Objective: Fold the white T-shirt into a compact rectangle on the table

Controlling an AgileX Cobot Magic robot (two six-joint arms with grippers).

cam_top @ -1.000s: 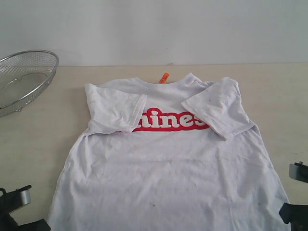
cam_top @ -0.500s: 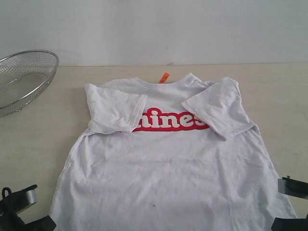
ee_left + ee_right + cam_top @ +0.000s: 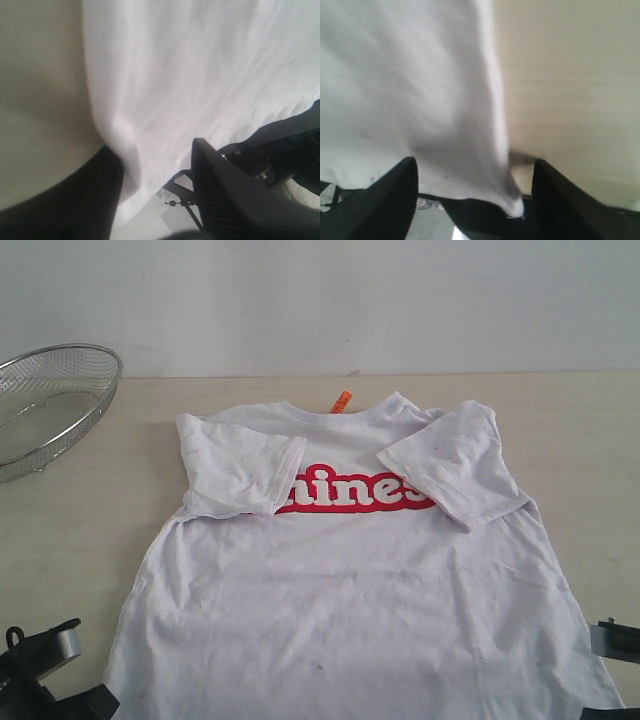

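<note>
The shirt's body lies flat on the tabletop, so my right gripper will next grab its hem corner [image 3: 502, 192], hanging between the open fingers.
The white T-shirt [image 3: 350, 580] lies flat, chest up, on the table [image 3: 80, 530], with both sleeves folded inward over the red lettering [image 3: 355, 490]. An orange neck tag [image 3: 342, 401] shows at the collar. My left gripper [image 3: 65, 680] sits at the shirt's near left corner. In the left wrist view the gripper [image 3: 152, 150] has its jaws apart around the hem of the shirt [image 3: 200, 75], and one finger [image 3: 75, 200] touches the cloth. My right gripper [image 3: 605, 680] is at the near right corner. There the gripper [image 3: 475, 165] stands open, with the corner of the shirt [image 3: 420, 100] hanging between its jaws.
A round wire-mesh basket [image 3: 45, 405] stands at the table's far left. A pale wall [image 3: 350, 300] runs behind the far edge. Bare tabletop [image 3: 570, 90] flanks the shirt on both sides.
Both grippers have moved in on the shirt's near corners, the right one dropping toward the near edge. The left jaws have narrowed somewhat. The shirt has not moved.
</note>
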